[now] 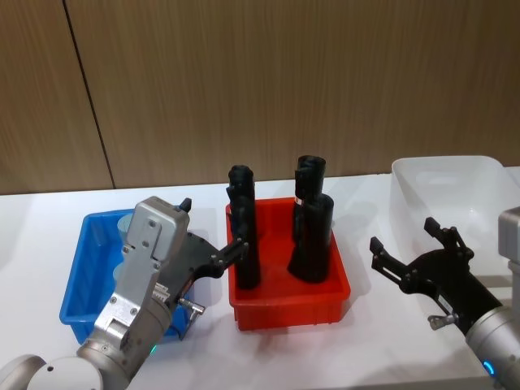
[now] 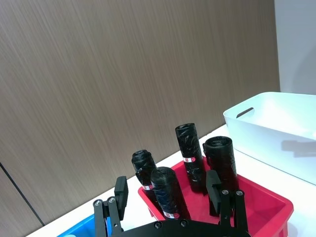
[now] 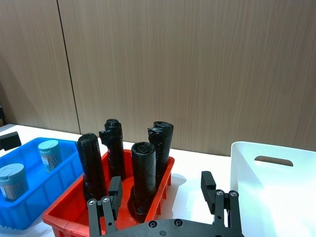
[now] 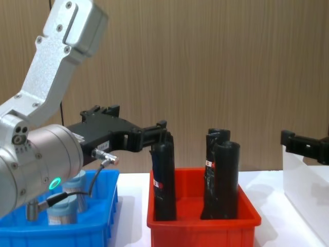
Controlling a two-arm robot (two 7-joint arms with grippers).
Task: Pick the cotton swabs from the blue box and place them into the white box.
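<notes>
Next, to pick the cotton swab jar, my left gripper grabs its pale blue lid [image 4: 64,205]. The blue box's sides surround the jar's lower body, while the lid is open to reach from above.
The blue box [image 1: 77,268] sits at the left of the table, with my left arm over it. Two cotton swab jars [image 3: 49,154] with pale blue lids stand inside it, and both jars [image 4: 67,206] show under the arm in the chest view. My left gripper [image 1: 211,226] hangs open and empty above the box's right edge, its fingers [image 2: 121,190] pointing toward the black rolls. The white box [image 1: 455,179] stands at the far right. In front of its left wall, my right gripper [image 1: 404,236] is open and holds nothing.
A red bin [image 1: 292,305] stands between the two boxes and holds several tall black rolls [image 1: 244,236] that rise well above its rim. A wooden wall closes the back. Bare white tabletop lies in front of the red bin.
</notes>
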